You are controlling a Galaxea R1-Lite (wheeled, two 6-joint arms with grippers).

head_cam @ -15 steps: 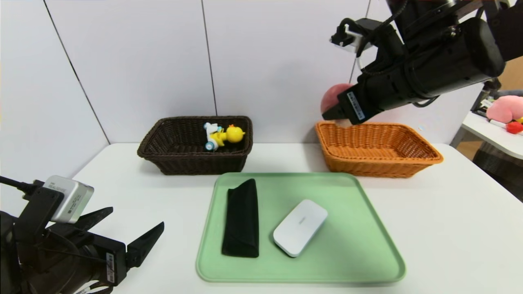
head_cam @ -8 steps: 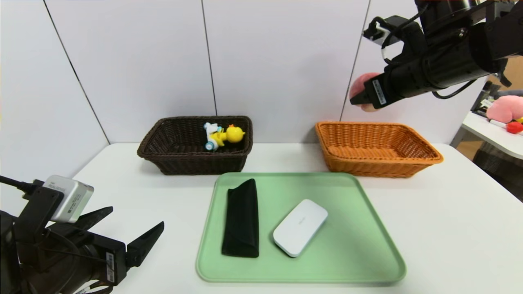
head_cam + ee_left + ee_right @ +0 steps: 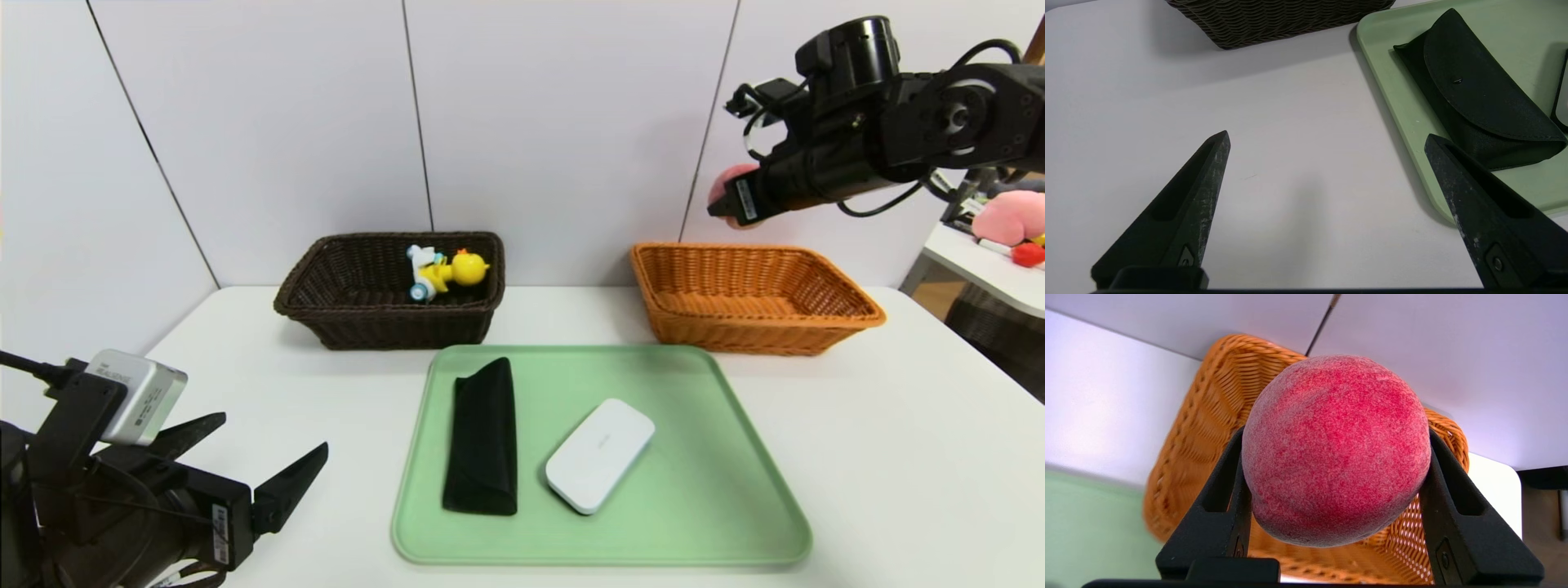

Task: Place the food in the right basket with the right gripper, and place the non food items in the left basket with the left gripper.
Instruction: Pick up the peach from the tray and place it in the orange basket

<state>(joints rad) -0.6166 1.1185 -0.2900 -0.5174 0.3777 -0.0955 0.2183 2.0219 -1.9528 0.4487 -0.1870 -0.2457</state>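
Note:
I need to lower the peach farther in with my right gripper before releasing it, because the peach's lower edge is above the orange basket's rim.
My right gripper is shut on a red peach, held high above the back of the orange right basket, which is empty. The dark brown left basket holds a yellow duck toy. On the green tray lie a black glasses case and a white flat device. My left gripper rests open near the table's front left, beside the tray's edge, with nothing between its fingers.
A white wall stands right behind both baskets. A side table at the far right carries a pink plush toy and a red object. Bare white tabletop surrounds the tray.
My right arm has carried the peach to the right and downward, from over the orange basket's left rim to above its back middle. The left arm has not moved.

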